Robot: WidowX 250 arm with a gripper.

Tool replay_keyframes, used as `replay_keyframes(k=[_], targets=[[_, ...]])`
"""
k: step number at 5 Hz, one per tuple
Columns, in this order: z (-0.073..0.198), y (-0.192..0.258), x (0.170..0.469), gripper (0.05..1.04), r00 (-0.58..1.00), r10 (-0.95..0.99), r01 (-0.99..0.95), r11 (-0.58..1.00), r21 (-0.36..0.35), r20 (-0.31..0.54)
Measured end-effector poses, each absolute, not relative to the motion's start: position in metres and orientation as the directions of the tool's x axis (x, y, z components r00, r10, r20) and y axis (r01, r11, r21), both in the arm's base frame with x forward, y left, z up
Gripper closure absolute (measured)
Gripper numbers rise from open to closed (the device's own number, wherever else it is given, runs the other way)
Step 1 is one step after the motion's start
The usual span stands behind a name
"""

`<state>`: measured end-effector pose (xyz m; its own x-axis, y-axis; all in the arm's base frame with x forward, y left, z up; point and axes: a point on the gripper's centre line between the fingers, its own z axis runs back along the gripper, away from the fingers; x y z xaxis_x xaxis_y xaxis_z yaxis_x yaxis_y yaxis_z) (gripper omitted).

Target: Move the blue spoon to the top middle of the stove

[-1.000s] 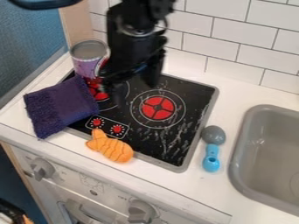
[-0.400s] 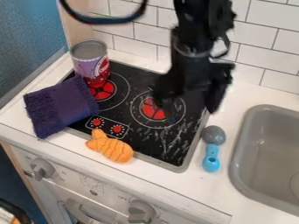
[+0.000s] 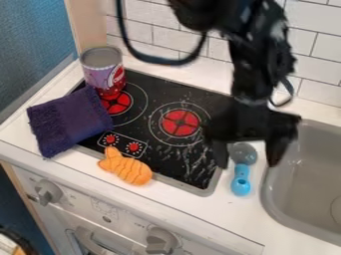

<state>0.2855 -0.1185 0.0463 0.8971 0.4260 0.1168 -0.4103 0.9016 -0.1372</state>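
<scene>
My gripper should next move the blue spoon (image 3: 241,180) to the top middle of the stove, grabbing the spoon by its neck.
The black gripper (image 3: 247,160) hangs over the right side of the stove and the strip of counter beside it, its two fingers spread wide apart with the spoon's grey end between them in the view. The blue spoon (image 3: 241,180) lies on the white counter between stove and sink, its blue handle toward the front and its grey head toward the back. The gripper partly covers the area around the grey head; whether it touches the spoon I cannot tell. The black stove top (image 3: 156,155) has two red burners, one left and one right.
A can (image 3: 103,72) stands at the stove's back left corner. A dark purple cloth (image 3: 70,121) covers the left edge, and an orange fish toy (image 3: 125,167) lies on the front edge. The grey sink (image 3: 307,187) is at the right, with a tiled wall behind.
The gripper has moved from above the stove's back left to the right and toward the front, over the spoon. The can, cloth, fish toy and spoon have stayed in place.
</scene>
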Motion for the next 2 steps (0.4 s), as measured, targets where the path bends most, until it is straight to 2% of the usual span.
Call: replay_keyframes(k=[1, 2], targets=[[0.032, -0.132, 0.287, 0.083, 0.919, 0.383, -0.375, 0.922, -0.096, 0.096], [0.02, -0.135, 0.284, 0.083, 0.926, 0.368, -0.367, 0.93, -0.026, 0.082]])
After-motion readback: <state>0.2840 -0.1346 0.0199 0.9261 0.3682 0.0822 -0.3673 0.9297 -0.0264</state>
